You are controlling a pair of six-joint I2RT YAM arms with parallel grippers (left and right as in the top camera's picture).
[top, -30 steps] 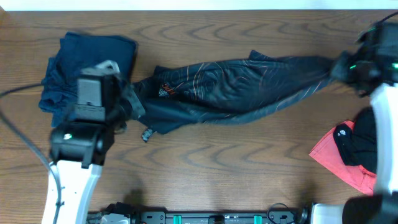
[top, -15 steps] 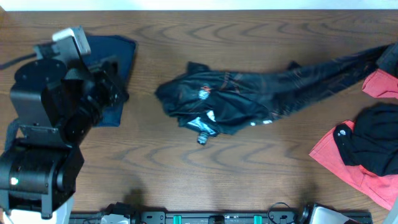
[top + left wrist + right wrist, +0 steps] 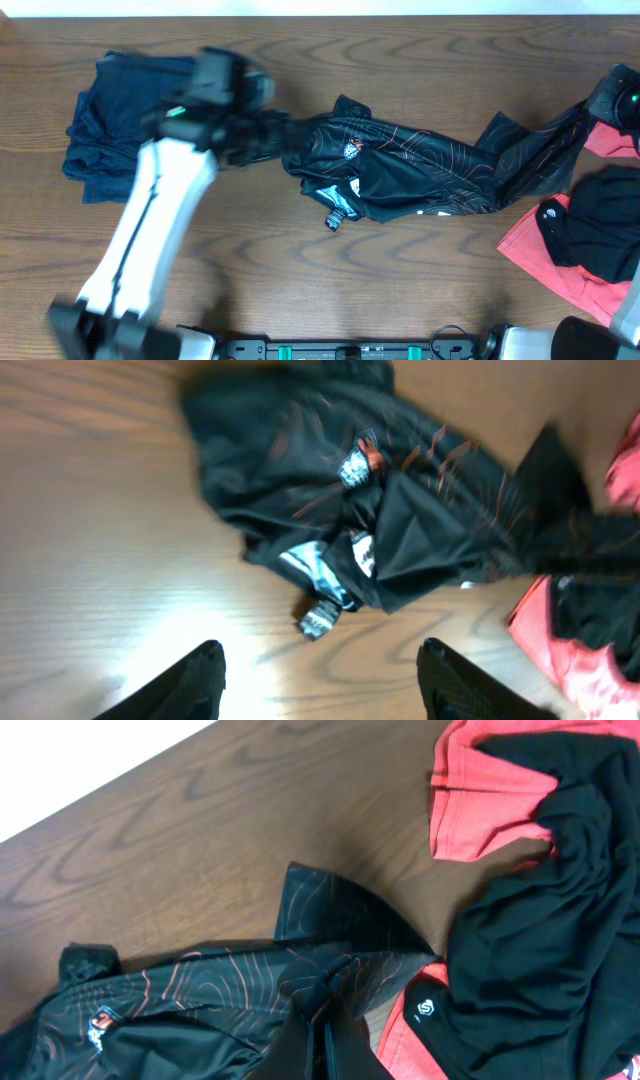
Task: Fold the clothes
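I will next grab the black jersey (image 3: 410, 165) at the jersey's end (image 3: 297, 160) with my left gripper, opposite the bunched fold at my right gripper, to stretch the jersey open for folding.
The black jersey (image 3: 410, 165) with orange contour lines lies crumpled across the table's middle, its white tag (image 3: 333, 218) showing at the near side. My left gripper (image 3: 282, 133) hovers blurred at the jersey's left end. In the left wrist view its fingers (image 3: 195, 680) stand wide apart over bare wood, open, with the jersey (image 3: 340, 490) ahead of them. My right gripper (image 3: 605, 100) is at the far right edge. The right wrist view shows that gripper (image 3: 325, 1015) shut on a bunched fold of the jersey (image 3: 190, 1010).
A navy garment (image 3: 105, 125) lies heaped at the back left. At the right a coral-red piece (image 3: 555, 270) lies under a plain black one (image 3: 590, 235), right beside the jersey's held end. Bare wood runs along the table's front.
The left gripper has lost hold of the jersey, swung left, then come back to the jersey's left end, opening. The jersey has been drawn rightward and lies more crumpled.
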